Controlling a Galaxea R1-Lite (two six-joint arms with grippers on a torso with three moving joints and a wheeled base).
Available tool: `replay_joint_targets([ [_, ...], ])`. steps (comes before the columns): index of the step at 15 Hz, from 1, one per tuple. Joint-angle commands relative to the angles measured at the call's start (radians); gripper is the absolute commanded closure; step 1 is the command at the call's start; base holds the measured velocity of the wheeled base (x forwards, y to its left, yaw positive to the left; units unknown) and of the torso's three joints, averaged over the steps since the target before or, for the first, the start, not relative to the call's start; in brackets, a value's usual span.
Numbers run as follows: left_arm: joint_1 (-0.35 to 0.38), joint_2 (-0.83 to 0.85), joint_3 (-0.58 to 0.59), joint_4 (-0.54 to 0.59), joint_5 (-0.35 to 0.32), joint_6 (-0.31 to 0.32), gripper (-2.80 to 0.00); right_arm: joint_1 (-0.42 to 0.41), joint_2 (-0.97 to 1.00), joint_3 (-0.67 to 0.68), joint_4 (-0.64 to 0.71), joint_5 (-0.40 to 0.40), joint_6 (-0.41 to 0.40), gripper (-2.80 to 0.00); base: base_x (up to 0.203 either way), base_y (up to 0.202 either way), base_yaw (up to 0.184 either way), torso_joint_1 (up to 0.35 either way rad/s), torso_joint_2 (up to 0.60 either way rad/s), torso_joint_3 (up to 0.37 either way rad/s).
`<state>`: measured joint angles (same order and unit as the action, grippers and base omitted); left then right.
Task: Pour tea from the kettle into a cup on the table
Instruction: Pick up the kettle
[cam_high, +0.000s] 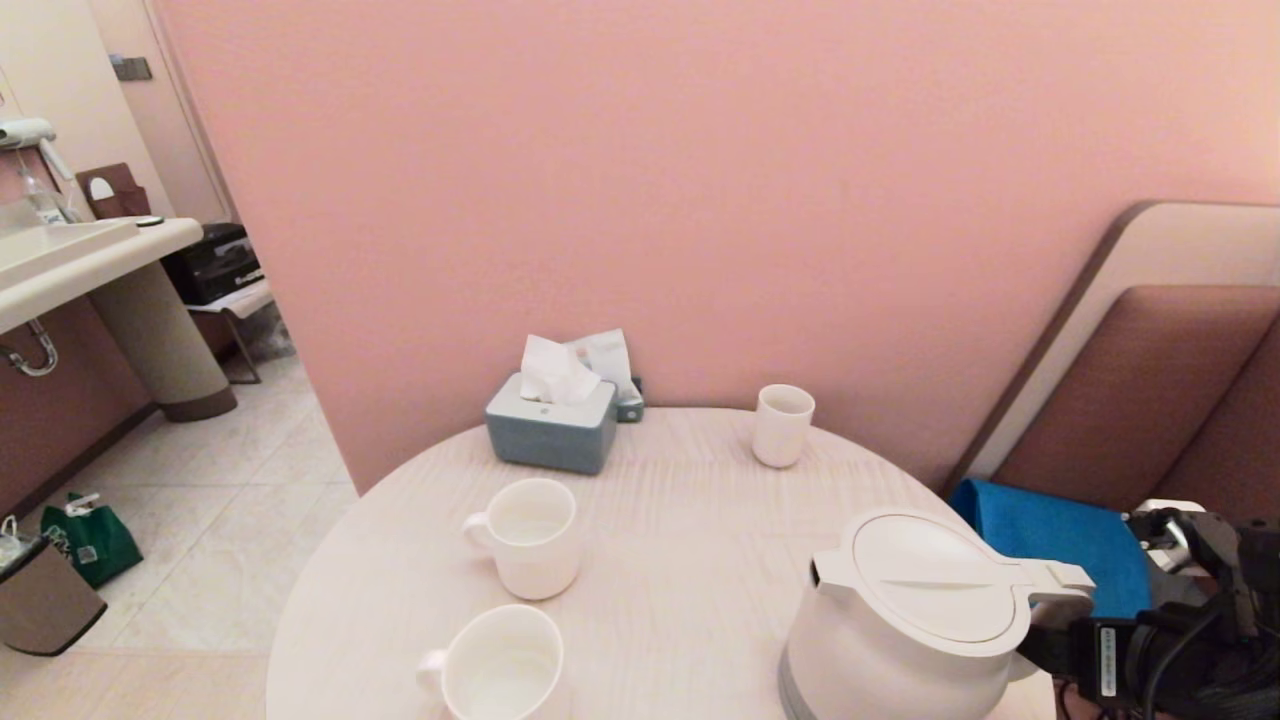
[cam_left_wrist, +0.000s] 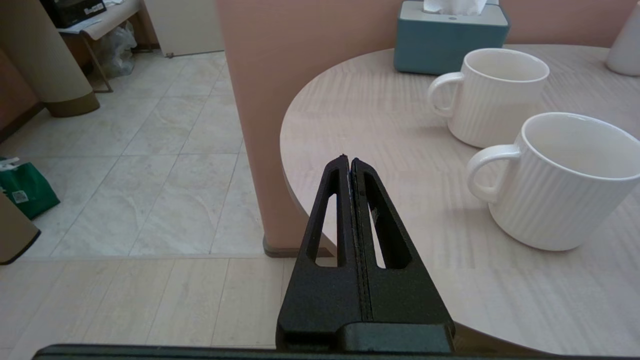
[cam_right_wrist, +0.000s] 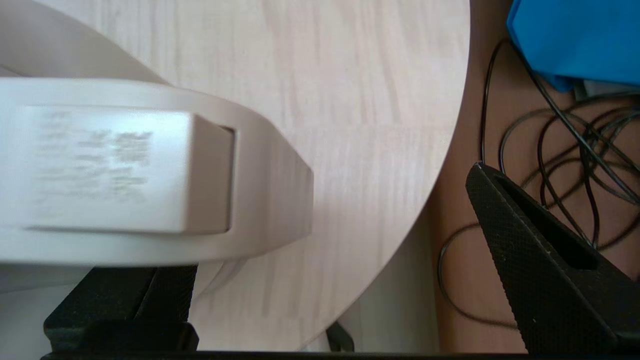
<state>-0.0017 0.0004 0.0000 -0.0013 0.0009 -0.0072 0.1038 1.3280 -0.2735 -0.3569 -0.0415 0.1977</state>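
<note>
I should next grab the kettle by its handle (cam_high: 1064, 586) with my right gripper, so the white kettle's spout (cam_high: 830, 575) stays free to pour tea.
The white kettle (cam_high: 900, 620) stands upright on the round pale table (cam_high: 680, 520) at its front right, lid closed. No tea shows. My right gripper (cam_high: 1060, 640) is at the kettle's handle (cam_right_wrist: 150, 170), open: one finger sits under the handle, and the other finger (cam_right_wrist: 540, 260) stands far off past the table's edge. Two white ribbed mugs (cam_high: 530, 535) (cam_high: 500, 665) stand at the front left, and a small handleless cup (cam_high: 782, 425) at the back. My left gripper (cam_left_wrist: 349, 161) is shut and empty by the table's left edge, beside the nearer mug (cam_left_wrist: 565, 190).
A grey-blue tissue box (cam_high: 552, 425) stands at the back of the table against the pink wall. A blue cloth (cam_high: 1050, 545) and loose black cables (cam_right_wrist: 550, 150) lie on the brown seat right of the table. Tiled floor lies to the left.
</note>
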Motion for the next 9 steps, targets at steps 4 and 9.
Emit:
replay_joint_targets([
  [4,0.0,0.001,0.0,0.0,0.001,0.0,0.0,0.0,0.055,0.085,-0.16,0.001,0.005,-2.8,0.0,0.0,0.0,0.0,0.0,0.0],
  [9,0.0,0.0,0.0,0.0,0.001,0.0,0.0,0.0,0.053,0.161,-0.352,0.006,0.031,-2.8,0.0,0.0,0.0,0.0,0.0,0.0],
])
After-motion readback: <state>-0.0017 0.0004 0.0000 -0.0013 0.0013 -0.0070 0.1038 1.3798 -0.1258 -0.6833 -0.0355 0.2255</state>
